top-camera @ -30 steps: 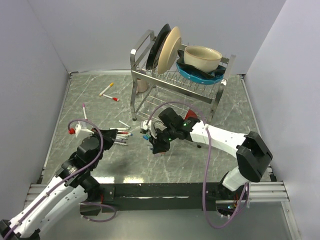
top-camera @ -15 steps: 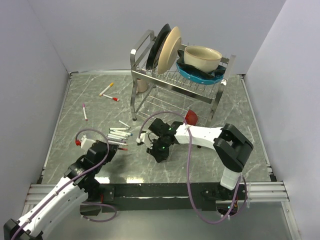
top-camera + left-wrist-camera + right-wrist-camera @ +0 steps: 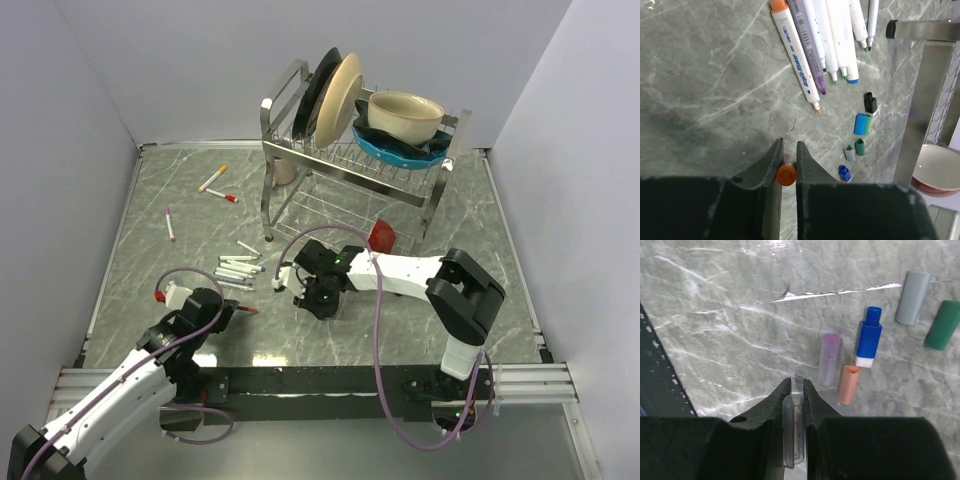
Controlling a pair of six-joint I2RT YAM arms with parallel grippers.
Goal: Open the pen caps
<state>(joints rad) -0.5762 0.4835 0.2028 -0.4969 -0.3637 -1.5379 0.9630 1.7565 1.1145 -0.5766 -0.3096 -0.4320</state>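
Observation:
I should open my left gripper now, because the flat table is bare under the pen beside the white pens, and the pen would end up beside their row (image 3: 240,268).
My left gripper (image 3: 788,150) is shut on a pen of which only the round orange end (image 3: 786,174) shows, end-on; in the top view (image 3: 238,309) a red tip pokes out in front of it. My right gripper (image 3: 796,385) is shut on a clear pen cap (image 3: 793,430), low over the table (image 3: 305,298). Loose caps lie just ahead of it: purple (image 3: 829,359), salmon (image 3: 848,384), blue (image 3: 868,337), grey (image 3: 912,297), green (image 3: 943,325). Several uncapped white pens (image 3: 825,40) lie in a row (image 3: 240,268).
A dish rack (image 3: 350,150) with plates and bowls stands at the back; its leg (image 3: 920,100) is by the loose caps. A red bowl (image 3: 381,236) sits under it. Capped pens lie far left: yellow (image 3: 212,179), red (image 3: 224,196), pink (image 3: 170,224).
My left gripper has drawn back from the pen row toward the near edge with the pen. My right gripper has moved left and down beside the loose caps, holding the clear cap.

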